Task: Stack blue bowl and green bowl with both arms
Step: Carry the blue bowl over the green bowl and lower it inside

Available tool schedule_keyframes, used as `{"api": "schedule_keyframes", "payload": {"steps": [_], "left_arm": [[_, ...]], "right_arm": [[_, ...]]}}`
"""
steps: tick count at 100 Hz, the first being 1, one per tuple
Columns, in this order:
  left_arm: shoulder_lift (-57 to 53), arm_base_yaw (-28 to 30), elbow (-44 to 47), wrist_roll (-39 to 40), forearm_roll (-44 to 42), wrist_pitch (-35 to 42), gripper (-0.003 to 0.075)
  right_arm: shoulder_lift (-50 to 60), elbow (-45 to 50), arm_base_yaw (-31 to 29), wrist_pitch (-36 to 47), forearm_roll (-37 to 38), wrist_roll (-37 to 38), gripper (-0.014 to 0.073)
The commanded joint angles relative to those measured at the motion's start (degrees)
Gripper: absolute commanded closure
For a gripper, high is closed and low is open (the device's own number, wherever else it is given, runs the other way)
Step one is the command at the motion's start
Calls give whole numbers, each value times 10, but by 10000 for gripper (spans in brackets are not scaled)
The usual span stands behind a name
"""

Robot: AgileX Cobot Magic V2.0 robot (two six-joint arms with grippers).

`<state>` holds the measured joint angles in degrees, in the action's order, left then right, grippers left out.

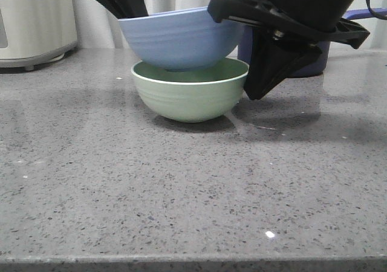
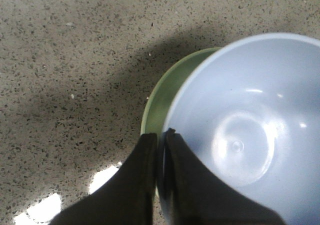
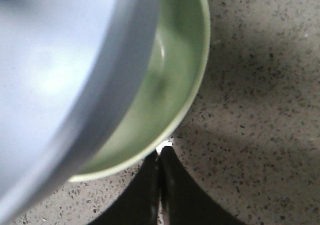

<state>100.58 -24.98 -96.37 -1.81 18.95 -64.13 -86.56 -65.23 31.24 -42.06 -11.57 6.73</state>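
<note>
The pale blue bowl's base sits inside the mint-green bowl's opening, so it is time for my left gripper to let go of the pale blue bowl.
The pale blue bowl hangs slightly tilted over the mint-green bowl, its base lowered into the green bowl's mouth; I cannot tell if they touch. My left gripper is shut on the blue bowl at its rim, one finger inside and one outside, with the green bowl showing beneath. In the front view this gripper enters from the top left. My right gripper is shut and empty, its tips just outside the green bowl's rim, under the blue bowl. In the front view it points down at the green bowl's right side.
A white appliance stands at the back left. A dark navy pot is behind my right arm. The grey speckled counter runs to its front edge.
</note>
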Motion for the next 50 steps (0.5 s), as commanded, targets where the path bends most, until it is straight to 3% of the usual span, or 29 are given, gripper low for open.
{"api": "schedule_keyframes", "payload": {"steps": [1, 25, 50], "left_arm": [[-26, -7, -18, 1, 23, 23, 741], [-26, -7, -18, -6, 30, 35, 725], [-26, -7, -18, -6, 42, 36, 431]], "right_arm": [[19, -13, 1, 21, -7, -3, 673], [19, -13, 1, 21, -7, -3, 673], [19, -13, 1, 21, -7, -3, 673]]}}
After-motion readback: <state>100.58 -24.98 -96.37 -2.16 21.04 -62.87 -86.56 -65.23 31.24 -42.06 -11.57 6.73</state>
